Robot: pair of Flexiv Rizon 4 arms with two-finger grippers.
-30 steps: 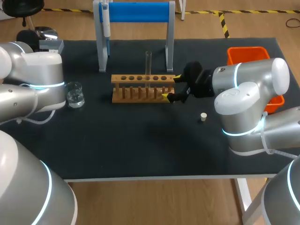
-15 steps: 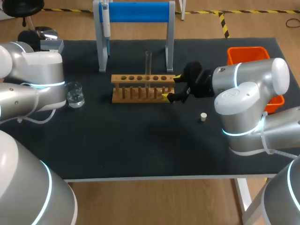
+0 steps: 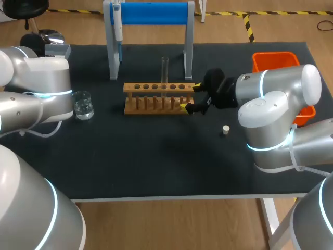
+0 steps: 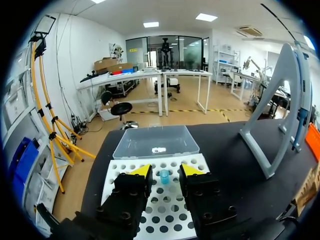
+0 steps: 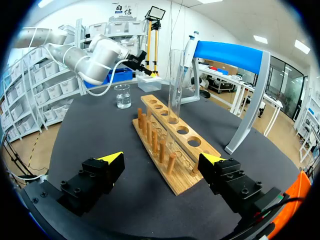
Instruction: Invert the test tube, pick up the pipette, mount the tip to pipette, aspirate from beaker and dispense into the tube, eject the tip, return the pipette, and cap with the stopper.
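Note:
My left gripper grabs the blue tip by its wide top end point(image 4: 164, 173) next, since the rack's plate point(image 4: 159, 200) surrounds the tip's lower part.
A clear test tube point(image 3: 165, 70) point(image 5: 176, 85) stands upright in the wooden rack point(image 3: 156, 97) point(image 5: 170, 145). My right gripper point(image 3: 190, 98) point(image 5: 162, 158) is open at the rack's right end, the rack lying ahead between its fingers. The pipette point(image 3: 118, 23) point(image 5: 190, 47) hangs on the blue-topped stand point(image 3: 148, 13). My left gripper point(image 4: 165, 172) is open over the white tip rack point(image 4: 150, 212), a small blue tip point(image 4: 164, 175) standing between its fingers without touching them. A water beaker point(image 3: 83, 104) point(image 5: 122, 96) sits left of the rack. The stopper point(image 3: 226, 129) lies on the mat.
An orange bin point(image 3: 276, 60) sits at the back right, partly behind my right arm. The tip box's clear lid point(image 4: 156, 141) lies just beyond the left gripper. The stand's grey legs point(image 4: 270, 125) rise beside the tip rack.

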